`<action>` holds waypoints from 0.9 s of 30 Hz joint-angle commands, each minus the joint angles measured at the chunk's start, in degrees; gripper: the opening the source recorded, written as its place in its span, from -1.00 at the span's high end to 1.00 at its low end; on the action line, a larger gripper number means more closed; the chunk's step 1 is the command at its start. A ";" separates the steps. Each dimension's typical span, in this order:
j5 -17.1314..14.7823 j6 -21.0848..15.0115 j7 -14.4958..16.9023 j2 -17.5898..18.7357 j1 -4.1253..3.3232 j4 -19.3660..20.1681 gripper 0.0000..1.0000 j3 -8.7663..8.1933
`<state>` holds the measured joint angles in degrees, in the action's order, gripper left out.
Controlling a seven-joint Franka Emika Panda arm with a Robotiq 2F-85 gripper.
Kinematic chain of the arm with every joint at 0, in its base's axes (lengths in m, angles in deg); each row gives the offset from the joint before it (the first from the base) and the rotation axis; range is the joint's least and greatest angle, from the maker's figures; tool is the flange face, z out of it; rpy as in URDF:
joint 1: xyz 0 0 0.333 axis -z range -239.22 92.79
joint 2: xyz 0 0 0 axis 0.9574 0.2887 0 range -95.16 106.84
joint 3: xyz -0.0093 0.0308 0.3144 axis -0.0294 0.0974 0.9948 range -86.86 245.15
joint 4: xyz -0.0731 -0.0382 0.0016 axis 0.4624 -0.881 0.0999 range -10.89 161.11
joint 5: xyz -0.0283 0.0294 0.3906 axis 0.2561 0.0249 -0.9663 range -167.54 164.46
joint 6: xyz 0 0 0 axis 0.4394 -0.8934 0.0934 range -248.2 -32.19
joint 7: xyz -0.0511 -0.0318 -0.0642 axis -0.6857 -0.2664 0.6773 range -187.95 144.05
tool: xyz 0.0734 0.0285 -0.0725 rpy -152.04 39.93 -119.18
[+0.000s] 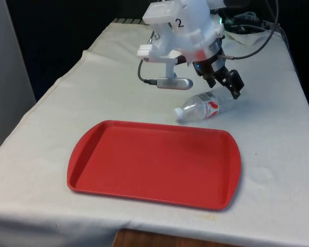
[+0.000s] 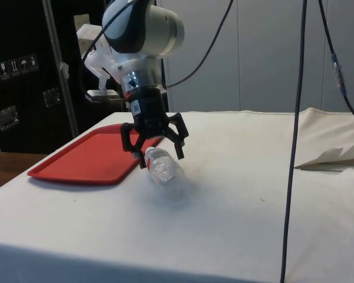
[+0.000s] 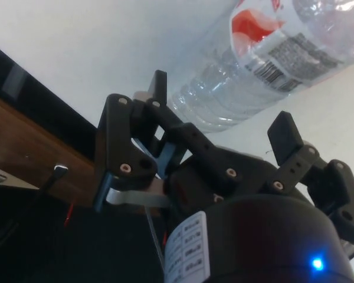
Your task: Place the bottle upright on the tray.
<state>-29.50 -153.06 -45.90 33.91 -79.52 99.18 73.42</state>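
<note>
I need to grab the bottle (image 1: 203,106) around its labelled middle next. That will keep it balanced as I place it upright on the tray.
A clear plastic bottle (image 1: 203,106) with a white cap and a red-and-white label lies on its side on the white cloth, just beyond the tray's far rim. Its cap points towards the red tray (image 1: 154,162). The tray is bare. My black gripper (image 1: 224,85) hangs open just above the bottle's body, fingers spread to either side and holding nothing. From the side, the gripper (image 2: 153,146) hovers over the bottle (image 2: 165,172), with the tray (image 2: 88,159) behind it. At the wrist, the bottle (image 3: 271,53) lies just past the fingertips (image 3: 159,94), outside the jaws.
Cables (image 1: 252,43) and a crumpled white bundle sit at the table's far end. A thin black cable (image 2: 295,118) hangs down at the side, near a fold of cloth (image 2: 336,156). The tray's front rim is close to the table's near edge.
</note>
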 commanded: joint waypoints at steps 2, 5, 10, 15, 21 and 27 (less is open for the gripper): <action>-0.29 0.06 0.69 0.69 0.29 -0.40 -1.00 -0.11; -0.40 0.29 1.38 1.49 0.46 -0.97 -1.00 -0.57; -0.29 0.63 1.89 2.29 0.52 -1.78 -1.00 -1.32; -0.06 1.26 2.23 3.04 0.52 -2.75 -1.00 -2.23; -0.06 1.95 2.81 4.47 0.57 -4.47 -1.00 -3.67; -0.23 2.58 3.21 6.30 0.63 -6.42 -1.00 -4.58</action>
<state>-29.50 -151.11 -42.98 39.70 -79.29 93.40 68.66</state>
